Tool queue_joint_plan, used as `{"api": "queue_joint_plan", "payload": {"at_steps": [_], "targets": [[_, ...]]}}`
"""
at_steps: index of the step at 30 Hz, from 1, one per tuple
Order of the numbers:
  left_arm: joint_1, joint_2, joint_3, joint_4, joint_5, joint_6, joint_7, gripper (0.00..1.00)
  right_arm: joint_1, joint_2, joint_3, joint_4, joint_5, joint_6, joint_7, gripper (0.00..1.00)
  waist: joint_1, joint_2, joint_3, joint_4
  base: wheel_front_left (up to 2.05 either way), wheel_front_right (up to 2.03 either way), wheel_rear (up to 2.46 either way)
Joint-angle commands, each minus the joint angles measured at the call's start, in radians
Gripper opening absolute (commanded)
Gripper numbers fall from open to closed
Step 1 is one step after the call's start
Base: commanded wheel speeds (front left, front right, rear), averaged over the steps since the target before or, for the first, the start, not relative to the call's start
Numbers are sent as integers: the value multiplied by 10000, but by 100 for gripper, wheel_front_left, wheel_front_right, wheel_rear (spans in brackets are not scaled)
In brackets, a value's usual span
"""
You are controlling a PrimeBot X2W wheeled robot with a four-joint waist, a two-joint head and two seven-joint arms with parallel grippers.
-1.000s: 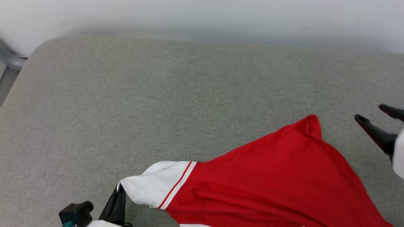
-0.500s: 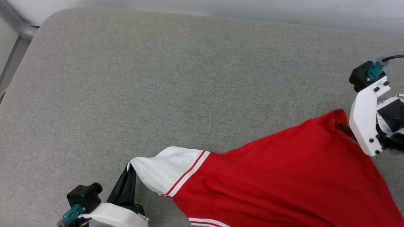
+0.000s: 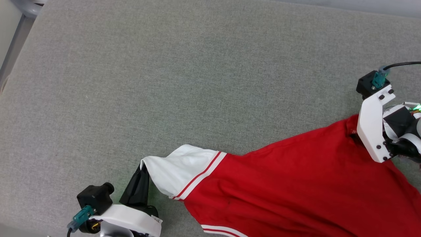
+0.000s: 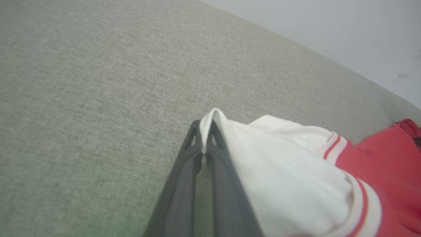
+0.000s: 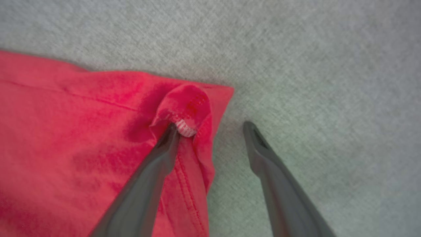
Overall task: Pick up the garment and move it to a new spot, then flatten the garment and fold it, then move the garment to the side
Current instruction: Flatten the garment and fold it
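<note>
The robot should next use its right gripper to grab the garment by its bunched hem corner, because a fold stands up there while the red cloth around it lies flat.
The garment, red with a white striped-trim sleeve, lies spread across the lower right of the grey padded surface. My left gripper is shut on the sleeve's edge; in the left wrist view the white cloth is pinched between the fingertips of the left gripper. My right gripper stands open over the garment's far red corner. One of its fingers rests on the folded corner and the other is over bare surface. The garment's lower part runs out of the head view.
The grey fabric surface stretches wide to the left and back. A metal frame leg shows beyond its top left corner and a pale wall along the top right. A black cable trails from the right wrist.
The head camera has tilted down. My right gripper, still open, came in from the right edge and turned down over the garment's red corner. The left gripper keeps hold of the sleeve.
</note>
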Motion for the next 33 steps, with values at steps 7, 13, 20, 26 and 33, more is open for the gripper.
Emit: {"api": "queue_joint_plan", "payload": {"at_steps": [7,13,20,26,33], "targets": [[-99,-103,118,195,105,-115,-67,0,404,301,1251,864,511,-4,-716,0,1,0,-127,-94,0,0,0],[61,-60,214,300,188,-116,-63,0,-171,313,1165,918,1039,-7,-2105,0,1,0,-596,-345,0,0,0],[316,188,320,85,322,-32,-62,0,-22,-21,952,513,1662,-7,-4053,0,1,0,-1345,-691,0,0,0],[432,529,410,-556,443,76,47,0,506,-312,520,-42,2040,-7,-5545,0,1,0,-1977,-964,0,0,0],[32,1206,662,-1986,691,227,409,0,1250,-642,-575,-932,2166,-7,-6734,0,1,0,-2589,-1215,0,0,0]]}}
